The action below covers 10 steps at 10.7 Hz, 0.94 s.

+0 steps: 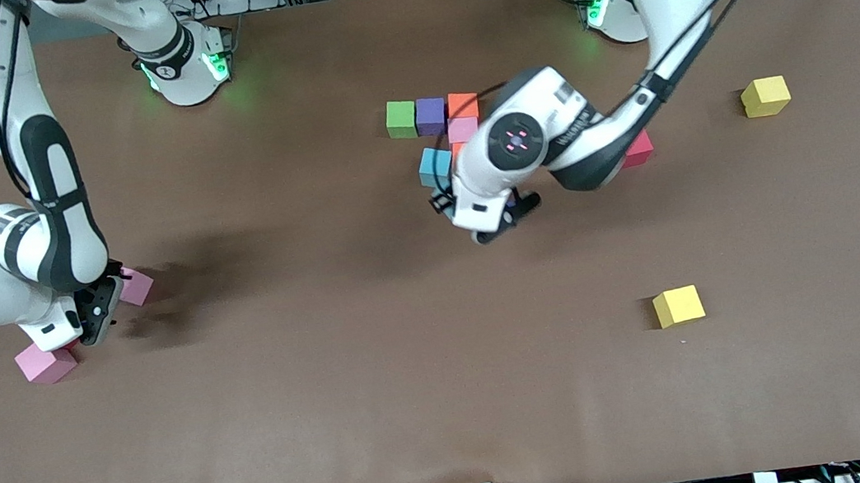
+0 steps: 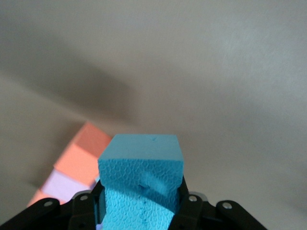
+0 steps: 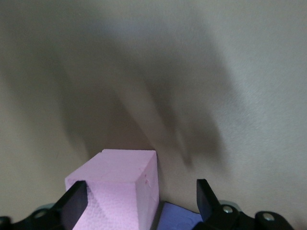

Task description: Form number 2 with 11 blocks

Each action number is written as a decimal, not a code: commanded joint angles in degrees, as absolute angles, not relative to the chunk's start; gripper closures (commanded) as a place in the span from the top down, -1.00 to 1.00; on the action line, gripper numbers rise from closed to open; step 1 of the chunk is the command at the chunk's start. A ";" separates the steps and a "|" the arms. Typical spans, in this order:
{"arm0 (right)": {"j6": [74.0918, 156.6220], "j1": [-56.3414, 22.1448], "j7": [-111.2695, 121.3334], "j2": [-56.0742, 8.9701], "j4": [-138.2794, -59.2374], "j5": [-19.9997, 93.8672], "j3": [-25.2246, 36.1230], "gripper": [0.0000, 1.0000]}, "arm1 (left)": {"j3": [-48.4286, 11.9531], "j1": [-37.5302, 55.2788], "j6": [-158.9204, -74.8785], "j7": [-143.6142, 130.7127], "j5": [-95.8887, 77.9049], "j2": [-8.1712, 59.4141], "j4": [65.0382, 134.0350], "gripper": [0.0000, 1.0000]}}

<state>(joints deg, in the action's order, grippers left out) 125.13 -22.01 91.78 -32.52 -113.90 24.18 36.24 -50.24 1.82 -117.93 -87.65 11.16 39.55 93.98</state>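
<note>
The pink block (image 3: 117,191) is under one finger of my right gripper, and the other finger is over the blue block (image 3: 177,218). My right gripper would miss if it closed now, so I need to first move it about 3 cm across, away from the blue block and over the pink block, and lower it about 1 cm.
My left gripper (image 1: 491,222) is over the table beside the block group; in the left wrist view it (image 2: 141,203) is shut on a light blue block (image 2: 141,167). The group holds a green (image 1: 401,119), a purple (image 1: 430,115), an orange (image 1: 462,105), a pink (image 1: 462,129) and a light blue block (image 1: 435,166); my hand hides part of it. My right gripper (image 1: 100,311) is low at the right arm's end of the table, open above a pink block (image 3: 117,191), which is partly under one finger. A blue-purple block (image 3: 184,218) lies beside it.
Two pink blocks (image 1: 135,286) (image 1: 45,363) lie by my right hand. A red block (image 1: 638,150) sits partly under the left arm. One yellow block (image 1: 765,96) lies toward the left arm's end, another (image 1: 678,306) nearer the front camera.
</note>
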 commanded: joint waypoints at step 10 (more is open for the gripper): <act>117.86 -21.62 89.56 -29.09 -114.43 26.98 36.04 1.00 | -39.76 24.05 -135.51 -155.53 23.99 41.13 98.88 -1.00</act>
